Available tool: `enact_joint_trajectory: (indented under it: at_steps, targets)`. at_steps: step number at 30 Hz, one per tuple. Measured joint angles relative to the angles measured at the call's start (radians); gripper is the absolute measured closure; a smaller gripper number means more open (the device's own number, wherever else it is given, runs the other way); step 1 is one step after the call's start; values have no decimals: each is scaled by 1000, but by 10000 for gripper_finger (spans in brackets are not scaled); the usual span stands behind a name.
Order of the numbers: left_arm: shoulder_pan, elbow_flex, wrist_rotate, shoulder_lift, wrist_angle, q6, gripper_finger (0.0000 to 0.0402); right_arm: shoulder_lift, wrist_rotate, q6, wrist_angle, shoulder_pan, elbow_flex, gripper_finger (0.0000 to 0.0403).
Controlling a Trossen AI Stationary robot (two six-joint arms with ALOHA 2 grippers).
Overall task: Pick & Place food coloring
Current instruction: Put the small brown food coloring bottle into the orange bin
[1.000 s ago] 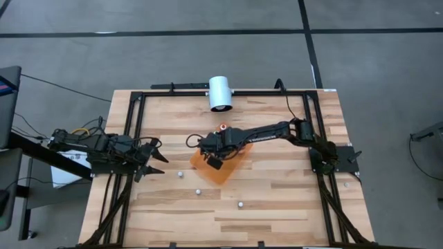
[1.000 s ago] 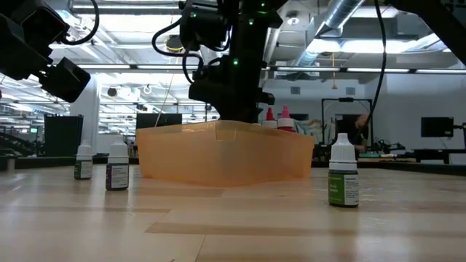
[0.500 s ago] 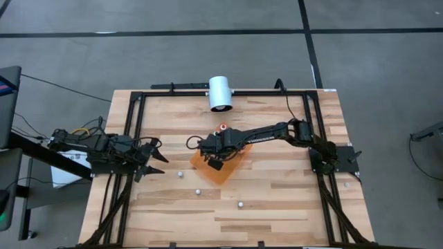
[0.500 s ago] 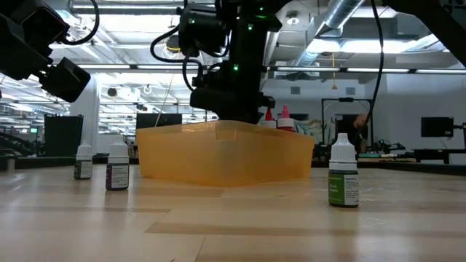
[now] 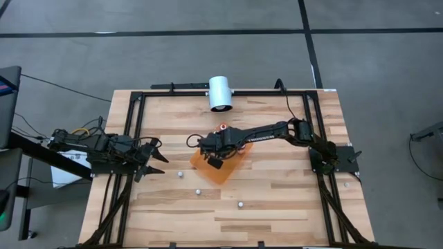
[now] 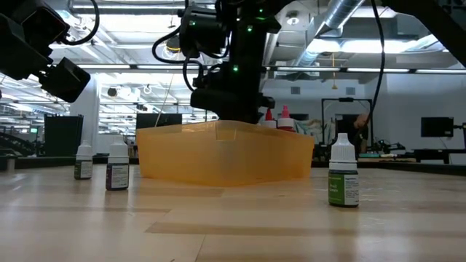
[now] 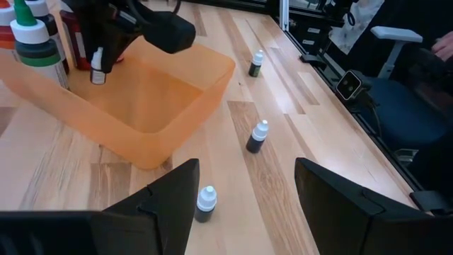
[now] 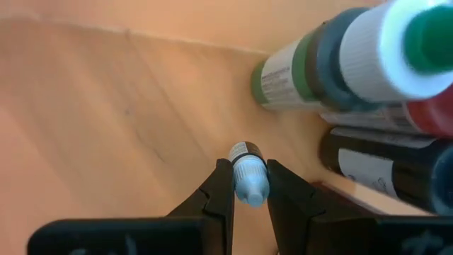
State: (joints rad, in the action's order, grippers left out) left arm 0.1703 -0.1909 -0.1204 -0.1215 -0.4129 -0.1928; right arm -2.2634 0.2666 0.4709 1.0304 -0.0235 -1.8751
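Observation:
I should lower my right gripper a little further before I open it, because the dark base of the pale-capped bottle is still just above the bottom of the orange bin.
An orange see-through bin (image 5: 223, 168) sits mid-table. My right gripper (image 5: 213, 158) reaches down into it, shut on a tiny pale-capped food coloring bottle (image 8: 248, 177). More bottles with green, red and dark tops (image 8: 340, 64) stand bunched in one corner of the bin. Three small bottles stand on the wood near the bin (image 5: 180, 174), (image 5: 197, 191), (image 5: 240, 204). A red-topped one (image 5: 223, 127) stands inside the bin. My left gripper (image 5: 156, 160) waits open at the table's left edge, touching nothing. My right gripper pinches the tiny bottle between its two fingers, at its upper end by the pale cap (image 8: 249, 185). The fingers (image 8: 221, 185) come from above, pointing down into the bin. The bottle hangs roughly upright (image 7: 97, 67) inside the bin; whether its base touches the floor I cannot tell.
Black frame rails (image 5: 135, 131) run along both table sides and the far edge. A white cylinder (image 5: 220, 93) sits on the far rail. Bare wood lies in front of the bin around the loose bottles. A person sits beyond the table's edge (image 7: 425, 64).

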Motion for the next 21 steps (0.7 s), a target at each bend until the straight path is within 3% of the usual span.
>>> enact_joint_trajectory:
  at_steps: [21]
  targets:
    - [0,0,-2,0,1,-3,178,0,-33,-8,-14,-6,0,345]
